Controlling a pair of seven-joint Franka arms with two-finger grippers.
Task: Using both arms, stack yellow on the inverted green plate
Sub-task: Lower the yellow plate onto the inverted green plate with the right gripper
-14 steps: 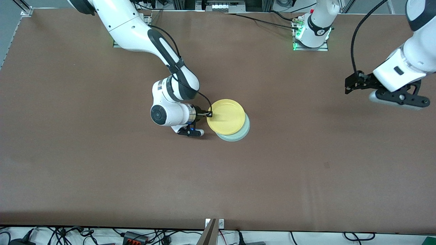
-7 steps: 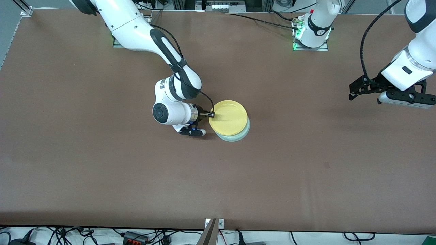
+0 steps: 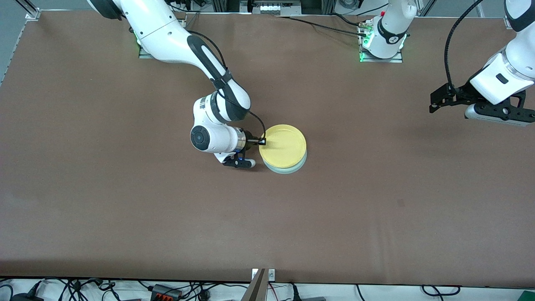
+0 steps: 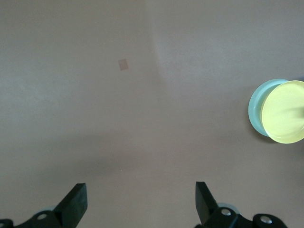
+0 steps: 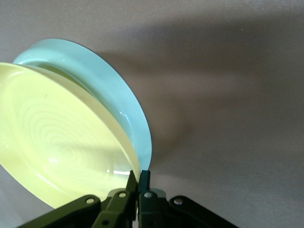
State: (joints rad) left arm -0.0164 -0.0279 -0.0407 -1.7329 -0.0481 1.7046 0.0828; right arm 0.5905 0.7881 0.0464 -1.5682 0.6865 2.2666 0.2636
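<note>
The yellow plate (image 3: 283,146) lines up side to side with the light blue plate's rim (image 3: 286,170) beneath and would settle stacked, so it is time for my right gripper to open.
The yellow plate (image 3: 283,146) sits right way up over the light blue plate (image 3: 288,168), which lies on the table close by my right gripper and shows only as a pale crescent on the side nearer the front camera. My right gripper (image 3: 262,142) is shut on the yellow plate's rim at the edge toward the right arm's end. In the right wrist view the yellow plate (image 5: 57,142) rests against the light blue plate (image 5: 118,104), with the right gripper (image 5: 138,176) pinching the yellow rim. My left gripper (image 4: 141,197) hangs open and empty over bare table at the left arm's end.
The brown table (image 3: 125,217) spreads wide around the plates. The arm bases (image 3: 380,46) stand along the edge farthest from the front camera. A small dark mark (image 3: 401,203) shows on the table surface. Cables lie off the edge nearest the camera.
The right gripper has carried the yellow plate toward the left arm's end, so it covers more of the light blue plate. The left arm has drawn back toward its own end.
</note>
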